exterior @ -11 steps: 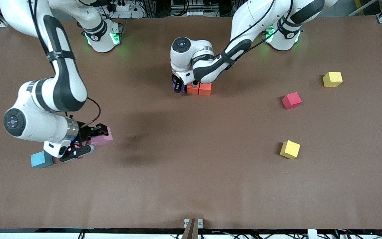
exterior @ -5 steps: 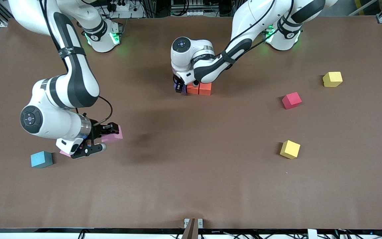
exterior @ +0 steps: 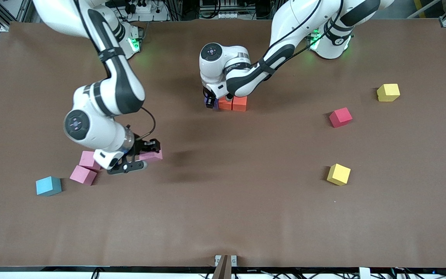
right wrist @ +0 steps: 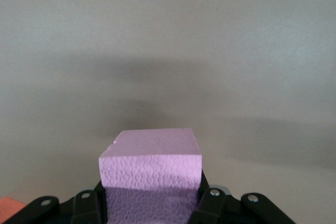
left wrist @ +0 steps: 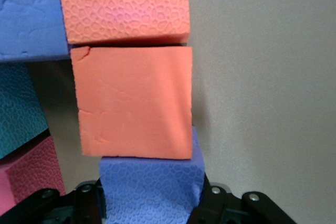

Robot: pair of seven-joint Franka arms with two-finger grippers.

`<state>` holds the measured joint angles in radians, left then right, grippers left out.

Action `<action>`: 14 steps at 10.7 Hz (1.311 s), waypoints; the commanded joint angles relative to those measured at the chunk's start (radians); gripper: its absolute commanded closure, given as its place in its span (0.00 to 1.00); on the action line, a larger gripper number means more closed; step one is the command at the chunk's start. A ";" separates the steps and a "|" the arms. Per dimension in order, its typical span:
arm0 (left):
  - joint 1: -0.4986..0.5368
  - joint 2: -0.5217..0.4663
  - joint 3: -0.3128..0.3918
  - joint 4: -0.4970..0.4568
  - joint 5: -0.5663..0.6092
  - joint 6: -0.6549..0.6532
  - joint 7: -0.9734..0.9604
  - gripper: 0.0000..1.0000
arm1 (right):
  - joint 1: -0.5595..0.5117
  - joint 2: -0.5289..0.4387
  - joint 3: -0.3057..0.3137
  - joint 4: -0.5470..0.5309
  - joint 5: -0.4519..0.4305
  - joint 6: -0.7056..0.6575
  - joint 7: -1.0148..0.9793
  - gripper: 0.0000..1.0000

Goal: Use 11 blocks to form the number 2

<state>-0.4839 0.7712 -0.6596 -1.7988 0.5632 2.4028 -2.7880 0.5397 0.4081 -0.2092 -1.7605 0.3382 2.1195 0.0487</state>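
Observation:
I can open my left gripper now and the purple block would settle, because the purple block's lower edge (exterior: 216, 107) lines up with the orange block's on the tabletop.
My left gripper (exterior: 208, 102) is shut on a purple block (left wrist: 149, 190), set low against the side of an orange block (left wrist: 134, 103) in the middle of the table. Two orange blocks (exterior: 232, 103) sit side by side there; the left wrist view also shows another purple block (left wrist: 29, 17), a teal one (left wrist: 18, 108) and a red one (left wrist: 29, 177). My right gripper (exterior: 142, 155) is shut on a pink block (right wrist: 151, 169), held over bare table toward the right arm's end.
Two pink blocks (exterior: 86, 166) and a light blue block (exterior: 48, 186) lie near the right arm's end. A red block (exterior: 340, 117) and two yellow blocks (exterior: 388, 92) (exterior: 338, 174) lie apart toward the left arm's end.
My right arm has carried the pink block away from the light blue block toward the table's middle, uncovering two pink blocks. The left gripper has stayed at the orange blocks.

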 commanded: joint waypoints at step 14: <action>0.041 -0.044 -0.028 -0.014 0.060 -0.067 -0.134 0.00 | 0.256 -0.084 -0.015 -0.323 0.004 0.339 0.381 0.85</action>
<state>-0.4531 0.7588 -0.6690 -1.7967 0.5663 2.3650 -2.7685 0.7871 0.3588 -0.2166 -2.0496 0.3389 2.4502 0.4112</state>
